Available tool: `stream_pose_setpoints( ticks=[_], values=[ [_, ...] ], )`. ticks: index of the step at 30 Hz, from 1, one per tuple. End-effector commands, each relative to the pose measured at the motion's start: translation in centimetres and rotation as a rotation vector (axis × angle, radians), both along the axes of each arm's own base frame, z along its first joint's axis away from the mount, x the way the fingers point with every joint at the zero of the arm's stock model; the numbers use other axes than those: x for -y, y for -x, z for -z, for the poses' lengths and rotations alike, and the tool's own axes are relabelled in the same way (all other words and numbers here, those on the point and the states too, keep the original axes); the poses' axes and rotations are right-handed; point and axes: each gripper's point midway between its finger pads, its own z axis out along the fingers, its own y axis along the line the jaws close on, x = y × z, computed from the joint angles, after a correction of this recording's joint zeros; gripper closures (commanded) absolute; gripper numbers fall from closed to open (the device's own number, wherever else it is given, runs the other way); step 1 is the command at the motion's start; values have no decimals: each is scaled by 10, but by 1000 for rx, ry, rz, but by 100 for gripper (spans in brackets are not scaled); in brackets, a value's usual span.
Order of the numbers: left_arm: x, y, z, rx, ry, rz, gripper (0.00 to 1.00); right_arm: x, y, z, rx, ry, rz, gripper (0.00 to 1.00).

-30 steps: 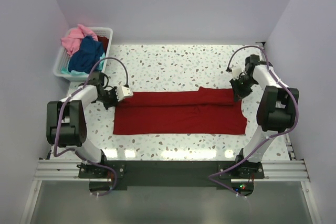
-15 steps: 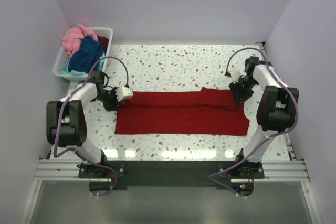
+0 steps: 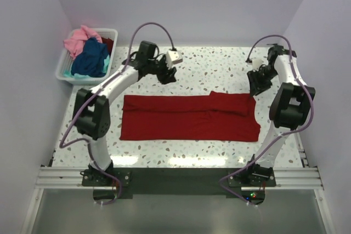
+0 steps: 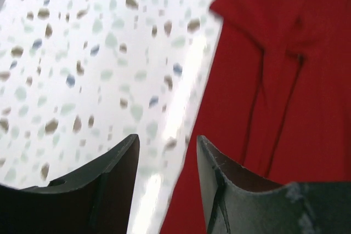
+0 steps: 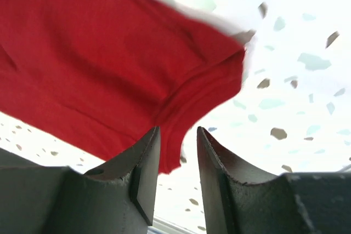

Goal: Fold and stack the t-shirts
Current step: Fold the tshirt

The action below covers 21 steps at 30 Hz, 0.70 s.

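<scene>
The left gripper grabs the flap corner (image 3: 212, 92) jutting past the far edge (image 3: 170, 96) of the red t-shirt next, to fold it toward me.
A deep red t-shirt (image 3: 189, 116) lies flat on the speckled table as a long band folded lengthwise. My left gripper (image 3: 168, 76) hovers just beyond the shirt's far edge, left of its middle. In the left wrist view that gripper (image 4: 167, 152) is open and empty, with the red t-shirt (image 4: 285, 80) below to the right. My right gripper (image 3: 256, 85) hangs over the shirt's far right corner. It is open and empty too (image 5: 178, 141), above the hemmed corner of the red t-shirt (image 5: 109, 69). Pink (image 3: 77, 41), navy blue (image 3: 92, 57) and teal (image 3: 68, 73) t-shirts lie heaped in the basket.
A white slatted basket (image 3: 61, 72) stands at the table's far left corner, against the left wall. Pale walls close in the table on three sides. Both arm bases are bolted to the rail at the near edge.
Both grippers opened and let go of the red t-shirt. My left arm swung up and right, from the shirt's left end to beyond its far edge. The right gripper drew back slightly.
</scene>
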Motion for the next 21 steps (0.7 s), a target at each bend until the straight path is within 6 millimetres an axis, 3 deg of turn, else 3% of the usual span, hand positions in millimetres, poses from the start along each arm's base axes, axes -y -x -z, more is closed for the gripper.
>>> stream_pose_setpoints(
  ticks=[1, 2, 4, 6, 7, 8, 10, 11, 21],
  values=[
    [78, -25, -25, -148, 244, -87, 48, -18, -19, 2, -18, -114, 123, 64],
    [99, -23, -3, -206, 242, -81, 48, -20, -22, 5, -27, -121, 152, 64],
    [124, -31, -8, -243, 301, -94, 48, -19, -29, 19, -44, -127, 174, 65],
    [150, -31, 9, -318, 338, -105, 46, -20, -33, 25, -49, -133, 198, 65],
    [158, -34, 7, -318, 358, -107, 44, -20, -37, 29, -39, -134, 206, 65],
    [168, -33, 24, -347, 355, -111, 44, -19, -38, 34, -48, -133, 217, 65],
    [181, -34, 25, -353, 378, -107, 44, -17, -42, 38, -40, -121, 226, 65],
    [189, -30, 37, -365, 366, -98, 44, -13, -43, 42, -42, -107, 232, 65],
    [208, -35, 90, -418, 363, -123, 42, -9, -52, 62, -56, -82, 284, 66]
  ],
)
